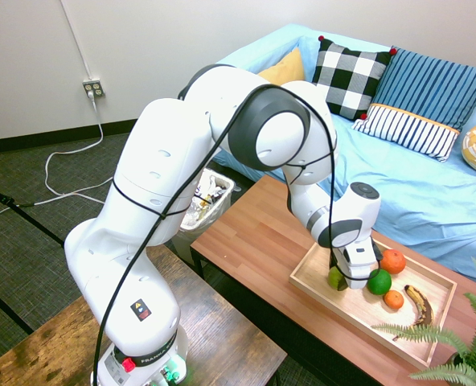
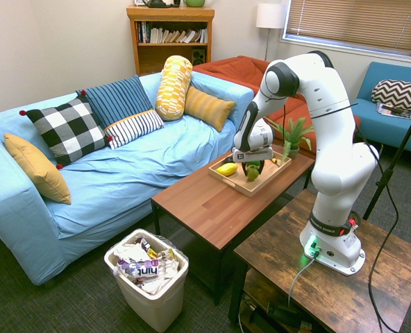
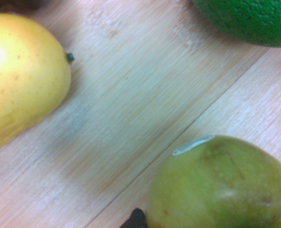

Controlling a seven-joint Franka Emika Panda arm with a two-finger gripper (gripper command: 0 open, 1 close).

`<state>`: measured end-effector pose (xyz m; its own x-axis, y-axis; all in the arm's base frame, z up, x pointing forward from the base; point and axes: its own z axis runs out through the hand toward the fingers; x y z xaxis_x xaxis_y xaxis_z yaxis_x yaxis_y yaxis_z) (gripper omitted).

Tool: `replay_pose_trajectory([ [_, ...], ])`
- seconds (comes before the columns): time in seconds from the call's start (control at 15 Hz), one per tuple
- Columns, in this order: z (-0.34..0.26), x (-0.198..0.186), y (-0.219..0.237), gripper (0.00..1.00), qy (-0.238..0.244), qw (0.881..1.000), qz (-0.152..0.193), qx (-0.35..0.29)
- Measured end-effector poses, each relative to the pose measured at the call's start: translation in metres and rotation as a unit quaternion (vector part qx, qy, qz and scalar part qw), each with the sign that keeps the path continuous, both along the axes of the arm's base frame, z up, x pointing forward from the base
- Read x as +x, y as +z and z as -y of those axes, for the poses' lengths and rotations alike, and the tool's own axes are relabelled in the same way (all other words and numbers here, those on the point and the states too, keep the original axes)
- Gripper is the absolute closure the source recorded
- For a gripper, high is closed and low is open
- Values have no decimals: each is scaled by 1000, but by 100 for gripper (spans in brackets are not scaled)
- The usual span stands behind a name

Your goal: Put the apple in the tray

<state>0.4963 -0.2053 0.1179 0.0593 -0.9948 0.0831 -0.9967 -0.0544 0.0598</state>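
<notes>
The apple's lower side sits low over the wood bottom inside the tray's rim, so the apple would remain in the tray [image 1: 359, 310]. Now it is time to open my gripper.
The apple [image 1: 335, 279], light yellow-green and glossy, sits low inside the light-wood tray [image 1: 359, 310] near its corner closest to the table's middle. My gripper [image 1: 342, 276] comes straight down on it and is shut on the apple. From the other side the apple [image 2: 252, 173] shows just under the gripper [image 2: 253, 167], over the tray [image 2: 244, 186]. In the wrist view the apple [image 3: 221, 185] fills the lower right over the tray's wood floor [image 3: 131, 109]. I cannot tell whether it touches the floor.
The tray also holds a dark green fruit [image 1: 379, 281], two oranges [image 1: 393, 261] [image 1: 393, 299], a browned banana [image 1: 419, 304] and a yellow mango [image 2: 227, 168]. A potted plant [image 1: 455, 338] stands at the table's end. A trash bin [image 2: 146, 274] and a blue sofa [image 2: 143, 159] flank the table.
</notes>
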Motion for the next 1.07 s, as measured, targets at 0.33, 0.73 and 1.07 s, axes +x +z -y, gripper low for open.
replay_pose_trajectory([
  [0.33, -7, 3, -5, 0, 8, 1000, 0, 8],
  [0.73, -4, 7, 5, 0, 22, 1000, 8, 7],
  [1.07, 14, 5, 73, 0, 22, 999, 38, 3],
])
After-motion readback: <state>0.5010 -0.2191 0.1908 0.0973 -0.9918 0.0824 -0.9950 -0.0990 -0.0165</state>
